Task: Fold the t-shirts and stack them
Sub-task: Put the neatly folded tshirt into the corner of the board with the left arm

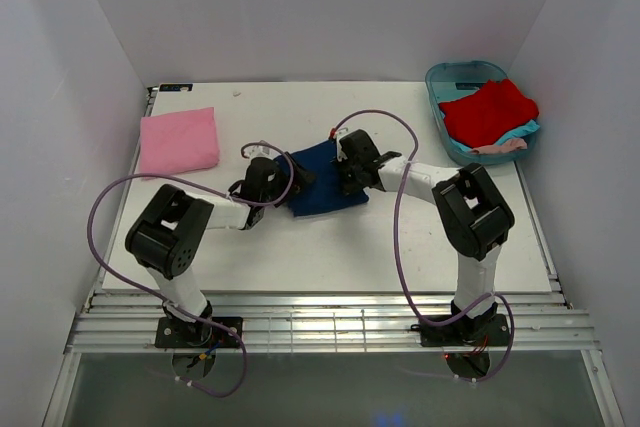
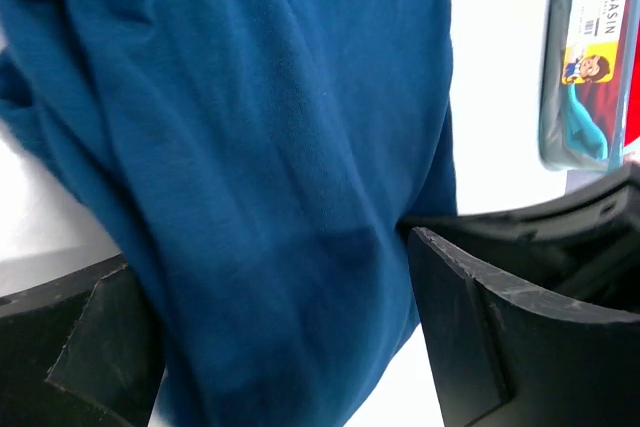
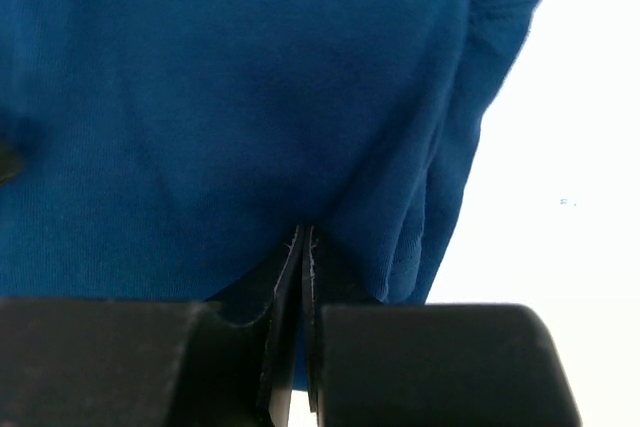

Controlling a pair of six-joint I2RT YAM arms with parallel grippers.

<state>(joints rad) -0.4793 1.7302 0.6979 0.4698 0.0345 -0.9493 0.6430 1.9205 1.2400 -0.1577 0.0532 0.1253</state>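
Observation:
I need to grip the navy blue t-shirt with my left gripper next, by its side edge nearest the pink t-shirt. That will gather the folded layers together, so I can stack it there.
The navy blue t-shirt [image 1: 325, 187] lies bunched at the table's middle, between both arms. My left gripper [image 1: 287, 179] is at its left edge. In the left wrist view this gripper [image 2: 285, 337] stands wide open, with the navy cloth [image 2: 250, 147] lying loose between its fingers [image 2: 480, 327]. My right gripper [image 1: 345, 172] is at the shirt's right side. Its jaws [image 3: 303, 247] are shut, resting on the navy cloth [image 3: 250, 97] with nothing pinched. A folded pink t-shirt [image 1: 178, 142] rests at the back left. The red t-shirt [image 1: 488, 112] and a teal one [image 1: 522, 132] sit in the tub.
The teal plastic tub [image 1: 440, 82] stands at the back right corner, and its labelled end [image 2: 590, 57] shows in the left wrist view. White walls close in the table on three sides. Purple cables loop off both arms.

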